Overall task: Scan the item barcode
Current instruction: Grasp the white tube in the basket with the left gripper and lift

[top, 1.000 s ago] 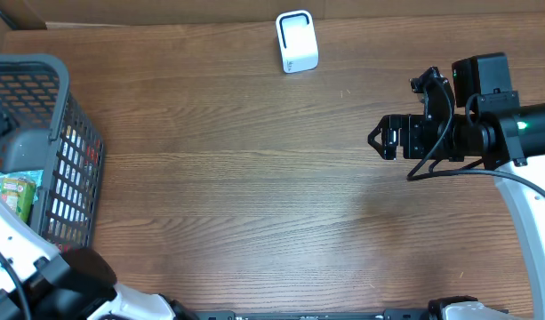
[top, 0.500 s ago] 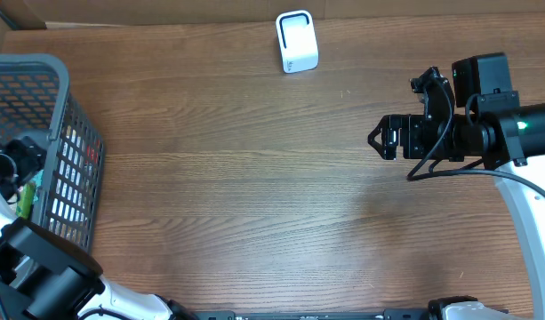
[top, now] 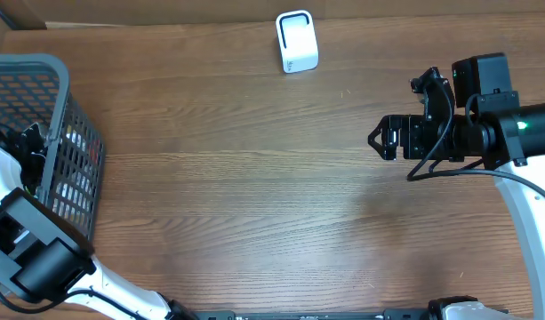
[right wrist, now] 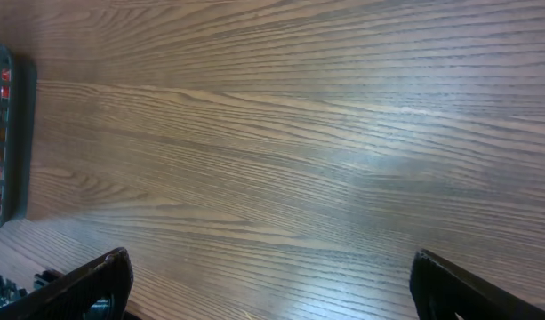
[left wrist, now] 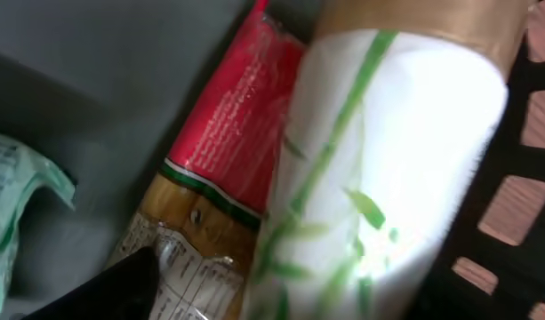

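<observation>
The white tube has its leaf-printed body [left wrist: 343, 231] between both fingers. My left gripper should close now. Closing now would hold the tube.
My left gripper [top: 25, 144] is down inside the grey basket [top: 54, 71] at the table's left edge. In the left wrist view a white tube with green leaf print and a brown end [left wrist: 379, 169] fills the middle, close to the camera. A red and brown packet [left wrist: 228, 151] lies beside it, and a pale green pouch [left wrist: 10, 204] sits at the left. One dark finger [left wrist: 108, 289] shows at the bottom left, apart from the tube; the other is hidden. The white scanner [top: 297, 41] stands at the far edge. My right gripper [top: 377, 140] hovers open over bare wood at the right.
The basket's dark mesh wall [left wrist: 521, 178] runs close along the right of the tube. In the right wrist view the basket's corner [right wrist: 1, 133] shows far left, with wide wooden table [right wrist: 299, 133] between it and the open right gripper [right wrist: 272, 284].
My left arm has come down from above the basket and reached into it, now covering the green item seen there a second ago. The right arm has not moved.
</observation>
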`<state>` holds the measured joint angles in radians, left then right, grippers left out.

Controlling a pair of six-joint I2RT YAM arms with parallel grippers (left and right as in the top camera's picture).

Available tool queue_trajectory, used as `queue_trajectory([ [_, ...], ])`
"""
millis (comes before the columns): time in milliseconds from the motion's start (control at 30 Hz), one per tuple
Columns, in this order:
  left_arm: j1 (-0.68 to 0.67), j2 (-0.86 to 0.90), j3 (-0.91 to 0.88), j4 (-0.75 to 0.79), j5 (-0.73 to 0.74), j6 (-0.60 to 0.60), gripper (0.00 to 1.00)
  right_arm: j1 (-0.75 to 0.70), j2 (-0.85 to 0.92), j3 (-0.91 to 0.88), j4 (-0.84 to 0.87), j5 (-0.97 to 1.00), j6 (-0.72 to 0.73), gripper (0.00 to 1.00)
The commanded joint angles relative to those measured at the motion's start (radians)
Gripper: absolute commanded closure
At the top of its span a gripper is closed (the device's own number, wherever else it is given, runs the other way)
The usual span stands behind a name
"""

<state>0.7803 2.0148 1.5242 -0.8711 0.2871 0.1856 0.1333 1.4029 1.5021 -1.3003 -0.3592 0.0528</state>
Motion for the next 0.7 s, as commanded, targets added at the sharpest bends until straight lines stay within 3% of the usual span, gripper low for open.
queue_trajectory([
  [0, -0.003, 0.042, -0.016, -0.007, -0.006, 0.021, 0.31, 0.004, 0.000, 0.023, 0.004, -0.005, 0.003, 0.00],
  [33, -0.003, 0.042, -0.016, -0.006, -0.006, 0.020, 0.37, 0.004, 0.000, 0.023, 0.004, -0.005, 0.003, 0.00],
  [167, -0.003, 0.042, -0.016, -0.012, -0.006, 0.020, 0.94, 0.004, 0.000, 0.023, 0.005, -0.009, 0.003, 0.00],
  [400, 0.000, 0.042, 0.044, -0.071, -0.005, -0.018, 0.96, 0.004, 0.000, 0.023, 0.004, -0.009, 0.003, 0.00],
  [667, 0.000, 0.008, 0.444, -0.341, -0.005, -0.122, 0.96, 0.004, 0.000, 0.023, 0.004, -0.009, 0.003, 0.00],
])
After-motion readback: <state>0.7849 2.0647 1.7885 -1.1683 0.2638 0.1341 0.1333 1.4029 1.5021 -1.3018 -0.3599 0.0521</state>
